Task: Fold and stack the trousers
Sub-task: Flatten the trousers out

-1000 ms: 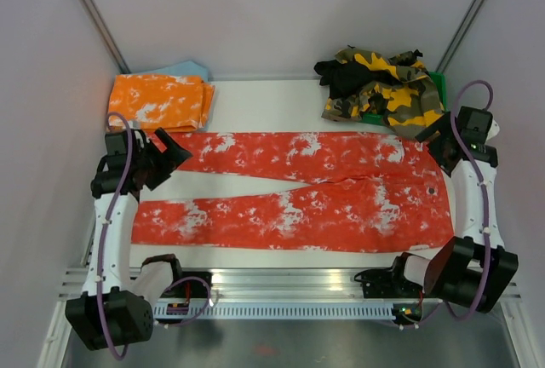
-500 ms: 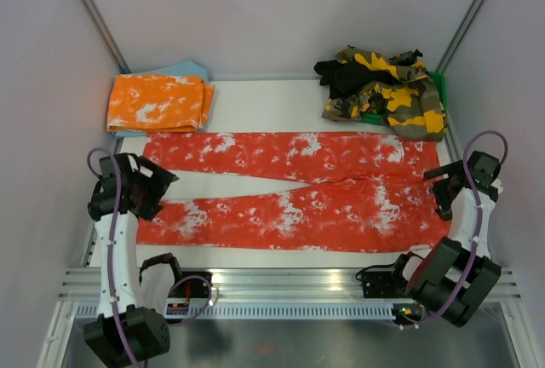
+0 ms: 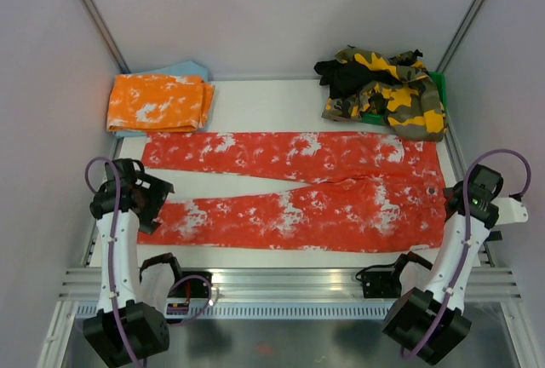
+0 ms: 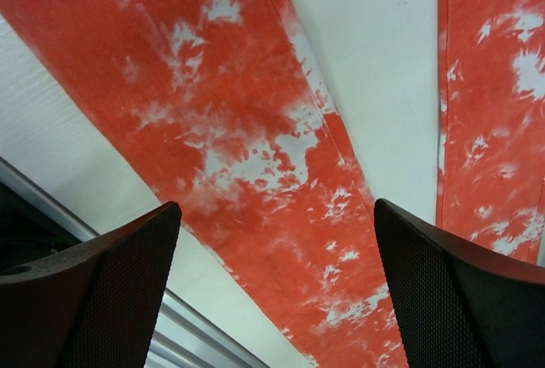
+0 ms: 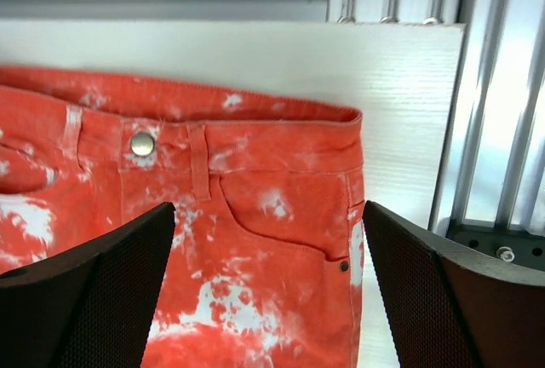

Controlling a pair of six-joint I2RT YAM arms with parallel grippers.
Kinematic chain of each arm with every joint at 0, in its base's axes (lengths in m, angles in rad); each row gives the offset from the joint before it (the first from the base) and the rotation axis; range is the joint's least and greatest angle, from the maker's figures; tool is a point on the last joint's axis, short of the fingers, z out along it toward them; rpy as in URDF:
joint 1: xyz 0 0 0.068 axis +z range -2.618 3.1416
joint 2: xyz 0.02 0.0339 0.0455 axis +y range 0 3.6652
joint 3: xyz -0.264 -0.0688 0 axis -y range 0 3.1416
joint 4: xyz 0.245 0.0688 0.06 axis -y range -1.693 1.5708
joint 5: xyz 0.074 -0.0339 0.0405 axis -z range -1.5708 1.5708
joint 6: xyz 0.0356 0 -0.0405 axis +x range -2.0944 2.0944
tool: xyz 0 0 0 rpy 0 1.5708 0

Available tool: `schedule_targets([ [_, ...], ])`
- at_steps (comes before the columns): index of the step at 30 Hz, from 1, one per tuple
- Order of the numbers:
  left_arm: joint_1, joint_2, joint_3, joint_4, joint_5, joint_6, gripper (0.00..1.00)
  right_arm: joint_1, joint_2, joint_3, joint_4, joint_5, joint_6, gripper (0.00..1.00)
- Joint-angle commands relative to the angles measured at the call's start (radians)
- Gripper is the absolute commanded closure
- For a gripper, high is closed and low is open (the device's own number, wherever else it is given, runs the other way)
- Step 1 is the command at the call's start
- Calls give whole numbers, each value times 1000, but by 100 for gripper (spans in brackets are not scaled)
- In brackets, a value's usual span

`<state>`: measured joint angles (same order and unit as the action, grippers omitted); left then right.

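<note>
My right gripper should next grab the red trousers (image 3: 298,187) at the near waist corner (image 3: 437,243), and then fold the near leg over the far leg.
The red trousers (image 3: 298,187) with white splotches lie flat on the white table (image 3: 255,108), waist at the right and the two legs spread toward the left. My left gripper (image 3: 152,204) hovers open over the cuff end of the near leg (image 4: 255,155), nothing between its fingers (image 4: 94,300). A strip of the far leg (image 4: 494,87) shows at the right of the left wrist view. My right gripper (image 3: 454,200) hangs open above the near waist corner (image 5: 281,206), over the pocket and beside the metal button (image 5: 142,143).
A folded orange-and-white pair (image 3: 157,101) lies at the back left on a light blue cloth (image 3: 189,68). A heap of camouflage and black garments (image 3: 383,87) sits on a green bin at the back right. Aluminium rails (image 3: 281,283) run along the near edge; walls close both sides.
Both arms have drawn back toward the near edge. The left gripper went from the far leg's cuff to the near leg's. The right went from the far waist corner to the near one.
</note>
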<state>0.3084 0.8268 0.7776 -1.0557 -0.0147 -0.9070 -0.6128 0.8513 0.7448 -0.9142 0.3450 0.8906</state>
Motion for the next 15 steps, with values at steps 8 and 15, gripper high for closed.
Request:
schedule_targets([
  [8, 3, 83, 34, 92, 59, 82, 0, -4, -66, -134, 84, 29, 65, 2],
  [15, 3, 83, 23, 95, 50, 82, 0, -7, -48, -235, 158, 52, 94, 3],
])
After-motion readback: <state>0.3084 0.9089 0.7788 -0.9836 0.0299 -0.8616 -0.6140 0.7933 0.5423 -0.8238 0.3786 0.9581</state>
